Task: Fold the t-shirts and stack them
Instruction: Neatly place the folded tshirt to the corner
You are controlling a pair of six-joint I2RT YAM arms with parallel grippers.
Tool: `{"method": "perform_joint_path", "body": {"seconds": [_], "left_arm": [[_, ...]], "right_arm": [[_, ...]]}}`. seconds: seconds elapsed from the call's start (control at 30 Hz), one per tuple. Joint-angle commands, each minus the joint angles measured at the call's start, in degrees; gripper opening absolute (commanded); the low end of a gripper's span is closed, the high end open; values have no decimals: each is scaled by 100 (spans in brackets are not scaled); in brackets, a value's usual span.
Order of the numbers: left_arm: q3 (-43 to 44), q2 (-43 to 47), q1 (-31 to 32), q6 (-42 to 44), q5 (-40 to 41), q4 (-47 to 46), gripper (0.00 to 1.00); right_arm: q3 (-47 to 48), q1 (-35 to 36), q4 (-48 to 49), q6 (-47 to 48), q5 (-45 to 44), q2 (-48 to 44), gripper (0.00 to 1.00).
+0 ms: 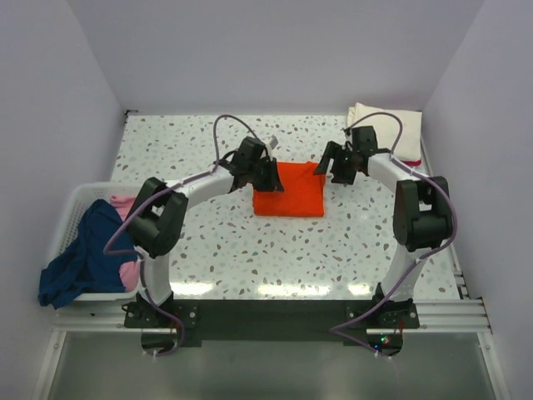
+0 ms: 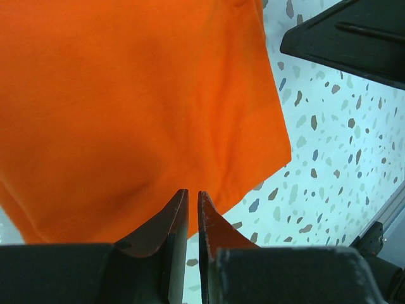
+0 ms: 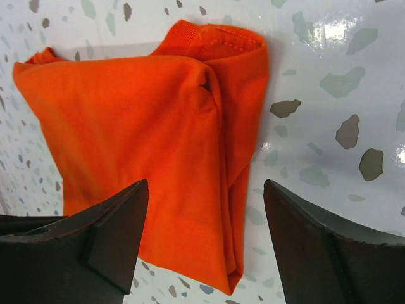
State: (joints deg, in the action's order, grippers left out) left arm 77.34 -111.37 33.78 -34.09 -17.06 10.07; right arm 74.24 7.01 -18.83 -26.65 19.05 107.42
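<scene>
My right gripper needs to take hold of the orange t-shirt's folded edge next, the one nearest the cream-white t-shirt, with the layers together, so the orange t-shirt stays folded as it is stacked.
A folded bright orange t-shirt (image 1: 291,193) lies flat on the speckled table, mid-back. My left gripper (image 1: 272,177) hovers over its left edge. In the left wrist view its jaws (image 2: 193,192) stand a narrow slit apart with nothing between them, just above the orange cloth (image 2: 126,107). My right gripper (image 1: 332,171) sits at the shirt's right edge, open wide and empty. In the right wrist view it (image 3: 205,182) straddles the folded edge of the orange shirt (image 3: 145,120). A folded cream-white t-shirt (image 1: 386,127) rests at the back right corner, with a sliver of red cloth (image 1: 409,161) at its near edge.
A white slatted basket (image 1: 73,202) stands at the left edge, holding a navy blue shirt (image 1: 83,258) that hangs over its front and a pink one (image 1: 123,202). White walls close in the table on three sides. The arm bases sit on the near rail (image 1: 275,315).
</scene>
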Motion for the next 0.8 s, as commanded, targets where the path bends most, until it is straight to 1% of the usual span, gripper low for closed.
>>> {"method": "perform_joint_path", "body": {"seconds": [0.0,0.17,0.47,0.6,0.63,0.7,0.73,0.77], "left_arm": [[-218,519,-134,-142,-157,-49,16],[-483,871,-223,-151,-245,-40,17],[-729,1074,-302,-125,-386,-66,17],[-791,1144,-346,-98,-421,-57,17],[-799,1170,-354,-98,-430,-40,17],[-843,1205,-381,-98,-447,-31,17],[-852,1258,-372,-90,-447,-14,17],[-852,1284,-381,-81,-456,4,17]], "right_arm": [[-76,3,292,310,-59,147,77],[-129,64,362,450,2,341,80],[12,450,257,477,-173,781,78],[152,740,38,442,-428,903,73],[231,802,-6,442,-541,921,69],[293,933,-120,407,-665,1009,66],[380,969,-182,398,-840,1035,59],[416,1013,-235,389,-911,1088,54]]}}
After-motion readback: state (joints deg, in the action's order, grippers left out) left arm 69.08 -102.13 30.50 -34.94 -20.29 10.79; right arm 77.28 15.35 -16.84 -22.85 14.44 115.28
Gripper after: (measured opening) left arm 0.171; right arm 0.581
